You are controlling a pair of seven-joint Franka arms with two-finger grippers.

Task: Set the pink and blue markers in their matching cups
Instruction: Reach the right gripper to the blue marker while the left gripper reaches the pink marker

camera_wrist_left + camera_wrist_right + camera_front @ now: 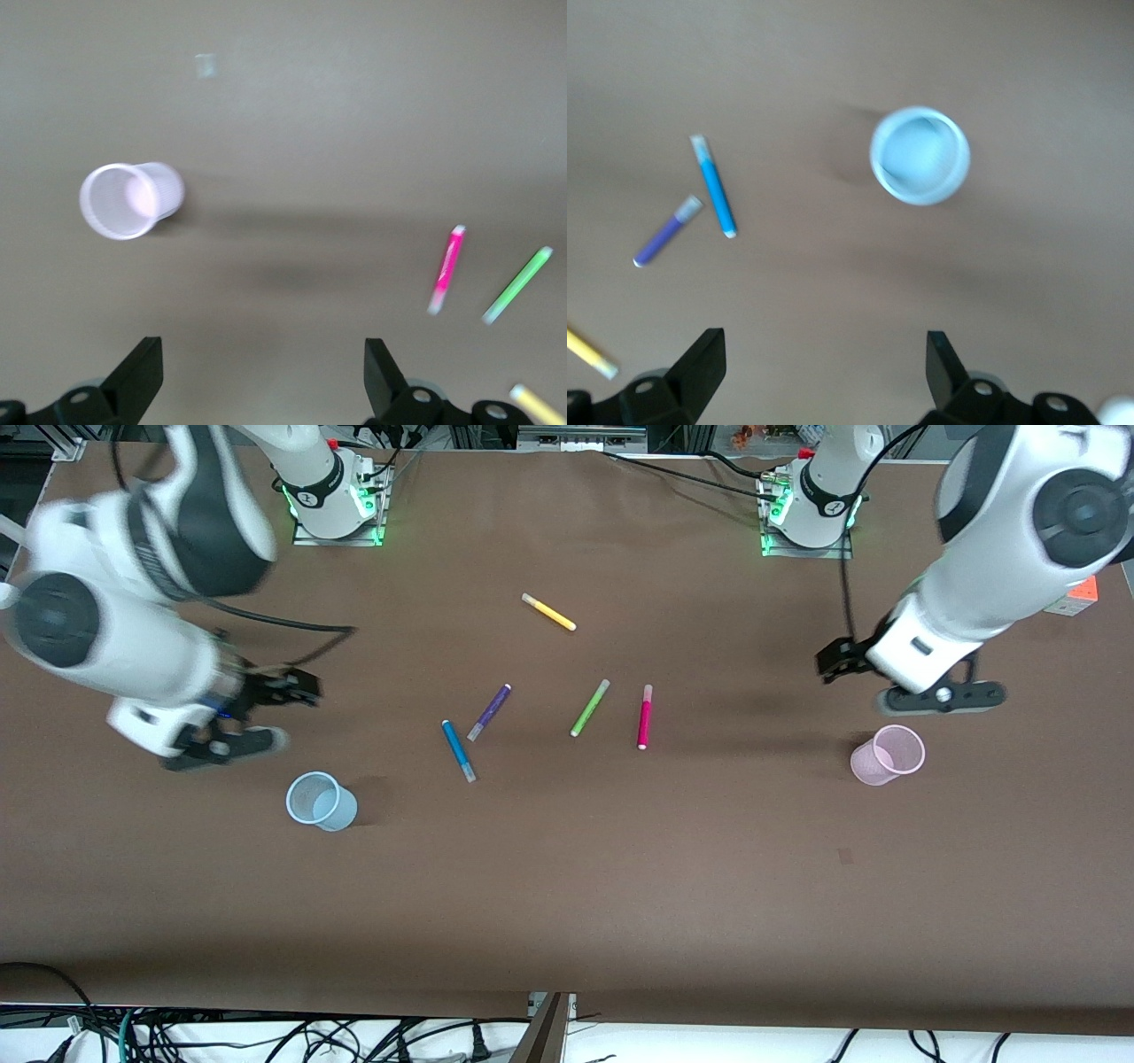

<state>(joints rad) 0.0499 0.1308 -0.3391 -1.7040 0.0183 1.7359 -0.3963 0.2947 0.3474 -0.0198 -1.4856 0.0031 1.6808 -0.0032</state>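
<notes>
The robot's left gripper next needs to grab the pink marker by its end with the cap (648,694), so that the marker can go in its matching cup.
The blue marker (458,750) and the pink marker (644,716) lie flat mid-table. The pale blue cup (321,802) stands upright toward the right arm's end, nearer the front camera than the markers. The pale pink cup (887,755) stands upright toward the left arm's end. My right gripper (266,717) hovers open and empty over bare table beside the blue cup (920,156), with the blue marker (715,186) in its view. My left gripper (886,682) hovers open and empty over bare table beside the pink cup (131,200), with the pink marker (446,268) in its view.
A purple marker (489,712) lies close beside the blue one. A lime-green marker (590,708) lies beside the pink one. A yellow marker (548,612) lies farther from the front camera. A small orange object (1083,593) sits at the table edge by the left arm.
</notes>
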